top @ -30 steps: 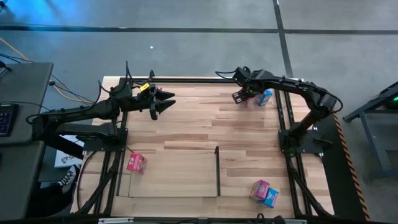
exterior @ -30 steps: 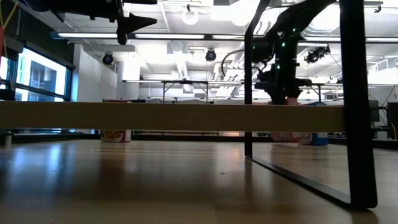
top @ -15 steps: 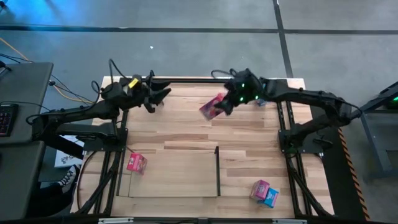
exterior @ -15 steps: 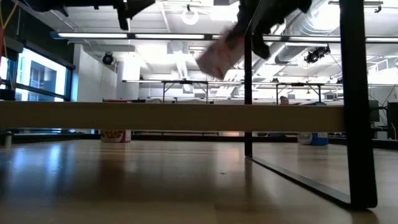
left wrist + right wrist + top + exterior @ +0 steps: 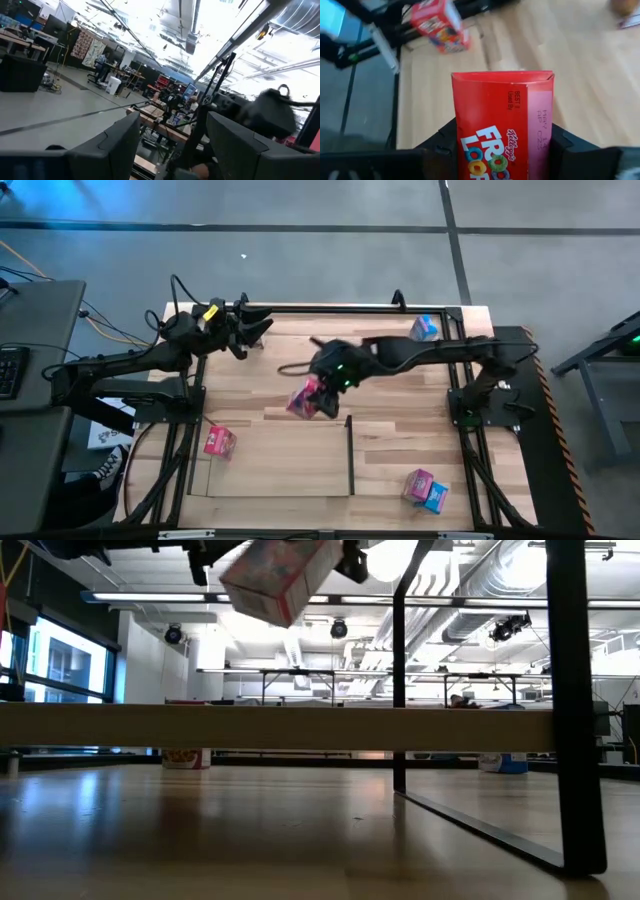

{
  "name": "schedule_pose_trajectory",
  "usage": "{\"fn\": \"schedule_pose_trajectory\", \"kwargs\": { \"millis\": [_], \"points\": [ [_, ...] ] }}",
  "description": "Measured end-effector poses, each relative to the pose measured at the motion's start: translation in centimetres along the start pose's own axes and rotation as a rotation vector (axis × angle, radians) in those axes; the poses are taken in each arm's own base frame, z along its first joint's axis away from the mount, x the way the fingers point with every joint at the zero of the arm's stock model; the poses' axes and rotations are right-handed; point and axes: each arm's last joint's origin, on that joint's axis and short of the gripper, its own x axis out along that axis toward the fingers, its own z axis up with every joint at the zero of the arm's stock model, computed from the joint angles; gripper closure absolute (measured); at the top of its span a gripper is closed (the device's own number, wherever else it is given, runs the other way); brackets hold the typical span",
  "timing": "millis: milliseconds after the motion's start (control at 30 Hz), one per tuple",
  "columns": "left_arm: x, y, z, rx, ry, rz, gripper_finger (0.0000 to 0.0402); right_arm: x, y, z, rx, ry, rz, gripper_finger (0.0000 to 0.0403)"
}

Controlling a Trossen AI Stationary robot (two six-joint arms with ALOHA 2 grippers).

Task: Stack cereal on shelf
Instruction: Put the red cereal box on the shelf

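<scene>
The red cereal box [image 5: 303, 401] is above and short of the light wood shelf [image 5: 275, 460], so my right gripper should move the box about 10 cm down and about 8 cm across, over the shelf, before releasing it.
My right gripper [image 5: 313, 394] is shut on a red cereal box [image 5: 303, 401] and holds it in the air over the middle of the table, just beyond the shelf's far edge. In the low view the box [image 5: 279, 572] hangs high and tilted. The shelf [image 5: 280, 462] is a light wood panel lying near the front, with a dark upright wall [image 5: 350, 450]. A second red box [image 5: 218, 442] stands at the shelf's left end. My left gripper [image 5: 257, 330] is open at the far left, raised off the table. My right gripper pinches the red box between its two fingers [image 5: 438, 146], one on each of two opposite faces, at the box's end nearest the wrist [image 5: 470, 150]. It comes slanting down from the table's right. The box sticks out beyond the fingertips, tilted and lifted clear.
A light blue box [image 5: 424, 328] stands at the far right corner. A pink box [image 5: 417, 483] and a blue box [image 5: 434, 496] sit together at the near right. Dark frame rails run along the table's far edge and both sides.
My right gripper has lifted the red box away from beside the blue box at the far right corner, then swung it toward the table's left and near edge, to above the middle. The box has turned and tilted on the way. My left gripper has tipped upward.
</scene>
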Motion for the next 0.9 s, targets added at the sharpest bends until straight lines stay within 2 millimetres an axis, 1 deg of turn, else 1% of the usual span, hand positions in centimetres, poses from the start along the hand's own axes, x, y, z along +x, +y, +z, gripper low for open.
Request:
{"fn": "schedule_pose_trajectory", "kwargs": {
  "millis": [100, 233, 400, 467, 667, 767, 900],
  "points": [
    [0.0, 0.0, 0.0, 0.000, -0.001, 0.002, 0.0180, 1.2, 1.6, 0.2, -0.058, 0.072, 0.018, 0.0256],
    [0.0, 0.0, 0.0, -0.001, -0.001, 0.002, 0.0180, 3.2, 3.1, -0.7, -0.187, 0.206, 0.018, 0.0256],
    [0.0, 0.0, 0.0, -0.046, 0.000, 0.000, 0.0180, 6.0, 4.1, -2.3, -0.343, 0.322, 0.061, 0.0256],
    [0.0, 0.0, 0.0, -0.063, 0.000, 0.000, 0.0180, 6.8, 4.3, -2.8, -0.379, 0.346, 0.062, 0.0256],
    [0.0, 0.0, 0.0, -0.065, -0.001, 0.001, 0.0180, 7.8, 4.4, -3.8, -0.485, 0.389, 0.050, 0.0256],
    [0.0, 0.0, 0.0, -0.085, -0.001, 0.001, 0.0180, 7.8, 4.5, -4.1, -0.569, 0.401, 0.029, 0.0256],
    [0.0, 0.0, 0.0, -0.107, -0.001, 0.002, 0.0180, 7.8, 4.8, -4.3, -0.647, 0.403, 0.045, 0.0256]
  ]
}}
